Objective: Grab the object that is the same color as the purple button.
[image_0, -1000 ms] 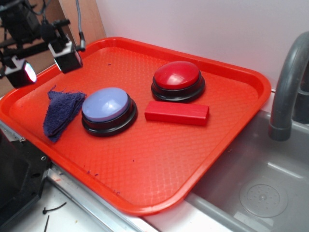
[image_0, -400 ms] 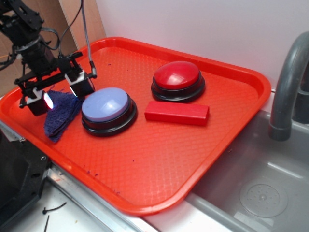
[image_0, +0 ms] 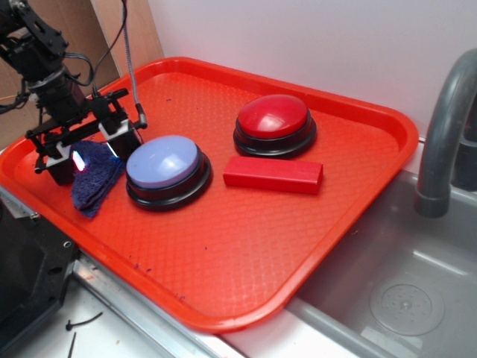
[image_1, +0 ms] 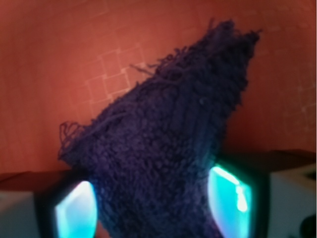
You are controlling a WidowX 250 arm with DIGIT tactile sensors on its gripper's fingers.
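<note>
The gripper grabs the rag by its wide middle (image_0: 95, 162) next, to pick out the object that matches the purple button (image_0: 164, 165).
The object, a dark purple-blue knitted rag (image_0: 95, 181) (image_1: 173, 134), lies on the left part of the red tray (image_0: 223, 246), just left of the purple button (image_0: 164, 165), a pale lavender dome on a black ring. My gripper (image_0: 91, 158) (image_1: 153, 208) is lowered over the rag and stands open, one finger on each side of it. In the wrist view the glowing pads (image_1: 74, 210) flank the cloth, which fills nearly all the gap between them. The rag's far tip points away from me; its near part is hidden under the gripper.
A red dome button (image_0: 273, 119) stands at the tray's back, with a red rectangular block (image_0: 273, 174) in front of it. To the right are a grey sink (image_0: 402, 298) and a faucet (image_0: 443, 134). The tray's raised rim (image_0: 19, 153) runs close on the gripper's left.
My gripper came down and toward the front from above the tray's left corner. It now straddles the rag, a little lower than 0.4 s ago. The rag lies in the same place.
</note>
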